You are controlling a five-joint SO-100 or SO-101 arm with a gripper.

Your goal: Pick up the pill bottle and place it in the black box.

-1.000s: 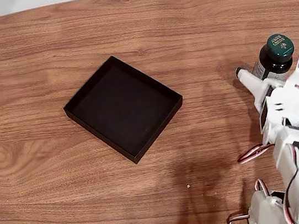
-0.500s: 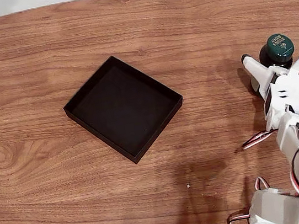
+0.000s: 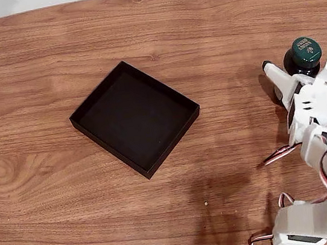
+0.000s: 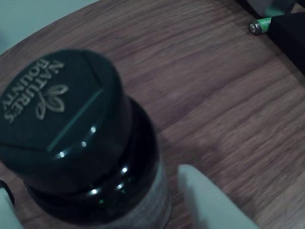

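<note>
I should next use my gripper to grab the bottle by its dark body below the green cap [image 3: 299, 67], to place it in the black box [image 3: 135, 119].
The pill bottle [image 3: 304, 55], dark glass with a dark-green embossed cap, stands upright near the table's right edge in the fixed view. My gripper [image 3: 300, 70] is open around it, and one white finger [image 3: 279, 78] lies along the bottle's left side. In the wrist view the bottle [image 4: 71, 138] looms large between the fingers. The right finger [image 4: 205, 200] sits just beside the glass with a thin gap, and the gripper [image 4: 95, 202] straddles the bottle. The black box [image 3: 135, 119], a shallow square tray, lies empty well to the left, at the middle of the table.
The wooden table [image 3: 38, 55] is bare around the box. A small crumb [image 3: 206, 202] lies near the front. In the wrist view a green battery [image 4: 260, 25] and a dark object [image 4: 291, 33] lie beyond the bottle.
My arm has pushed forward and to the right, so the fingers now lie on either side of the bottle. The bottle and box have stayed put.
</note>
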